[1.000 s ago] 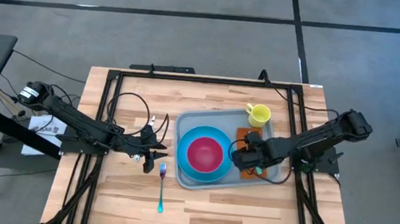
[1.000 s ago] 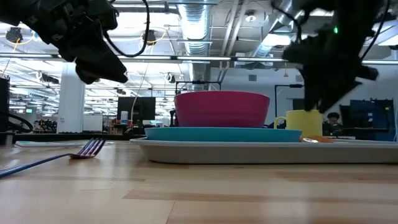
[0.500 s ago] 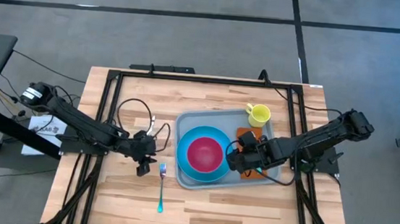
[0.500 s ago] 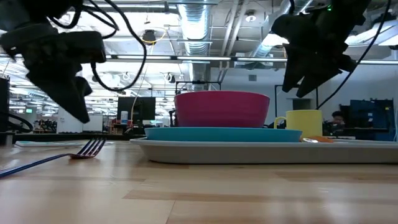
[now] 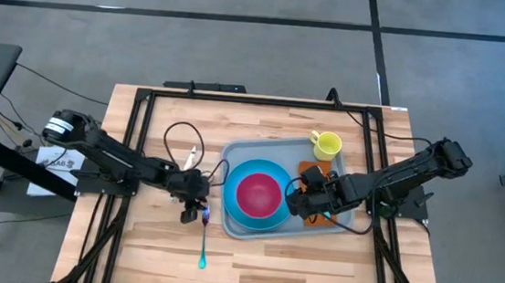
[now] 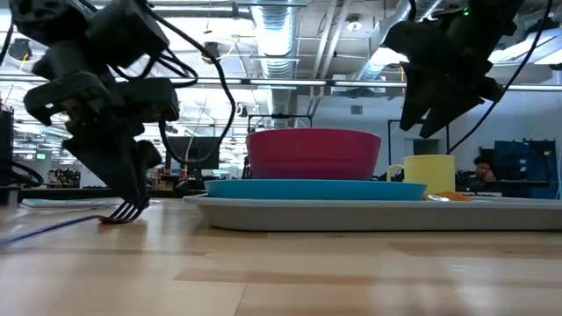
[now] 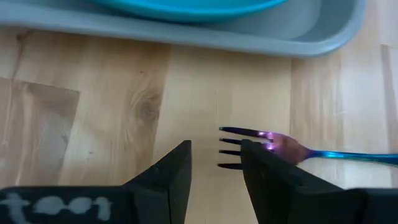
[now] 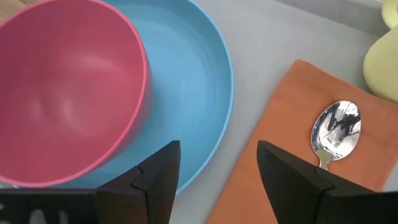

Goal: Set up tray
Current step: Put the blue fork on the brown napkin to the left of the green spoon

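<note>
My left gripper's fingers are at the ends of the fork's teeth, short of the fork's neck (image 5: pixel 205 225). It shifts toward the fork's handle, then closes.
The pale grey-blue tray (image 5: pixel 261 149) lies on the wooden table. It holds a blue plate (image 5: pixel 230 195) with a pink bowl (image 5: pixel 259 193) on it, a yellow mug (image 5: pixel 326 145), and an orange napkin (image 8: pixel 280 143) with a spoon (image 8: pixel 336 127) lying on it. An iridescent fork (image 5: pixel 204 238) lies flat on the table to the left of the tray. My left gripper (image 7: pixel 214 146) is open and points down at the fork's tines (image 7: pixel 235 148). My right gripper (image 8: pixel 217 149) is open and hangs above the tray between the plate and the napkin. My left gripper (image 6: pixel 132 197) comes down from above, with its fingertips at the fork's tined end (image 6: pixel 127 209). One finger (image 7: pixel 267 171) covers part of the fork's head. I cannot tell whether the fingers touch the fork, which lies flat on the table.
Black frame rails (image 5: pixel 238 99) run along the table's edges. Bare wood lies near of the tray and left of the fork. Cables loop over the table (image 5: pixel 180 135) behind the left gripper. The room beyond shows in the low view.
My left gripper has tipped to point downward and has come down from well above the table to the fork's tines, ending close to the plate's left side. My right gripper rose a little above the napkin, shifted slightly toward the plate, then kept still.
</note>
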